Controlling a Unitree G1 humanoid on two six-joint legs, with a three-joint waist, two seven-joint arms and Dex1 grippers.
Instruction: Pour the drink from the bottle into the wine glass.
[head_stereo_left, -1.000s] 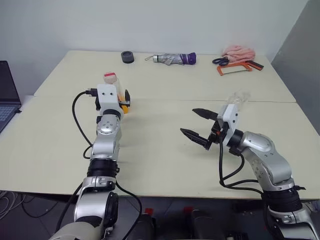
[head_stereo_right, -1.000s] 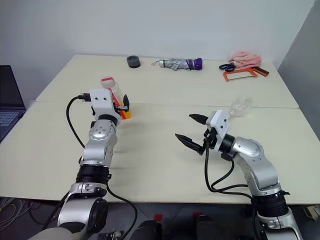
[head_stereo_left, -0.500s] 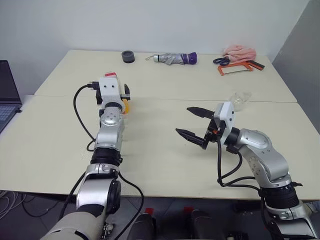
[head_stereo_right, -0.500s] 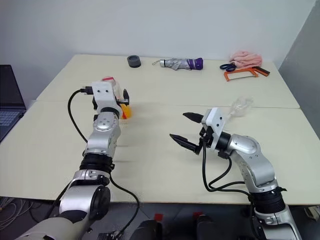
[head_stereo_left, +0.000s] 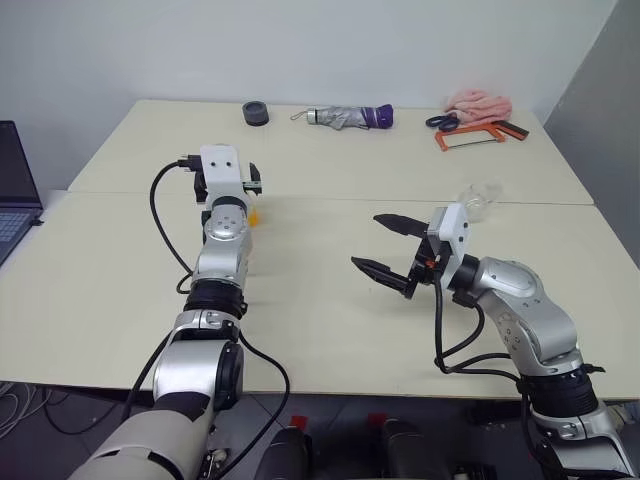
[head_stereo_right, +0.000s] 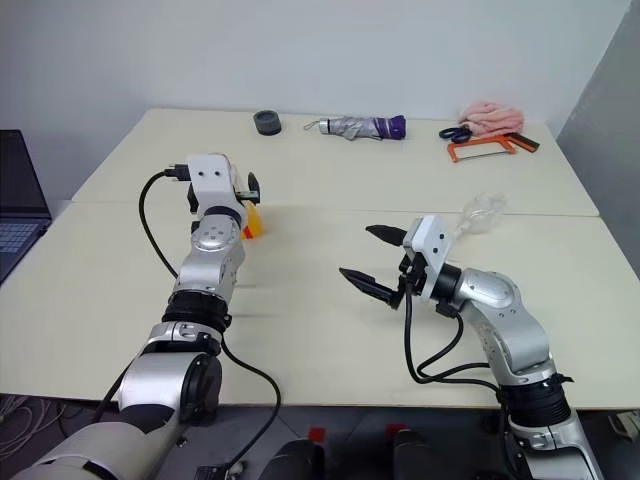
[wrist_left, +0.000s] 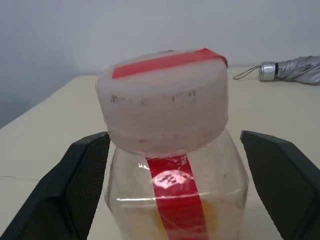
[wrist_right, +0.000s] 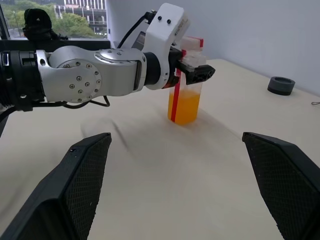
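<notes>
The left gripper's fingers are on both sides of the bottle's body below the pale cap, so the left gripper needs to close. Closing now would hold the bottle.
The bottle (wrist_left: 170, 165) stands upright on the table with its pale, red-banded cap (wrist_left: 162, 100) on and the orange drink (wrist_right: 184, 107) in its lower part. My left gripper (wrist_left: 170, 136) is open, one black finger on each side of the bottle just below the cap. From the head views my left wrist hides most of the bottle (head_stereo_right: 252, 222). My right gripper (head_stereo_left: 367, 241) hovers open above the table's middle right, holding nothing. The wine glass (head_stereo_left: 480, 197) lies on its side just behind my right wrist, partly hidden by it.
Along the far table edge lie a dark ring (head_stereo_left: 255, 113), a folded umbrella (head_stereo_left: 347, 117), a pink cloth (head_stereo_left: 478, 102) and an orange hacksaw with scissors (head_stereo_left: 470, 135). A laptop (head_stereo_left: 12, 190) sits off the table's left side.
My left gripper has pushed forward, so its open fingers now flank the bottle and my wrist covers more of it. The right arm has stayed put.
</notes>
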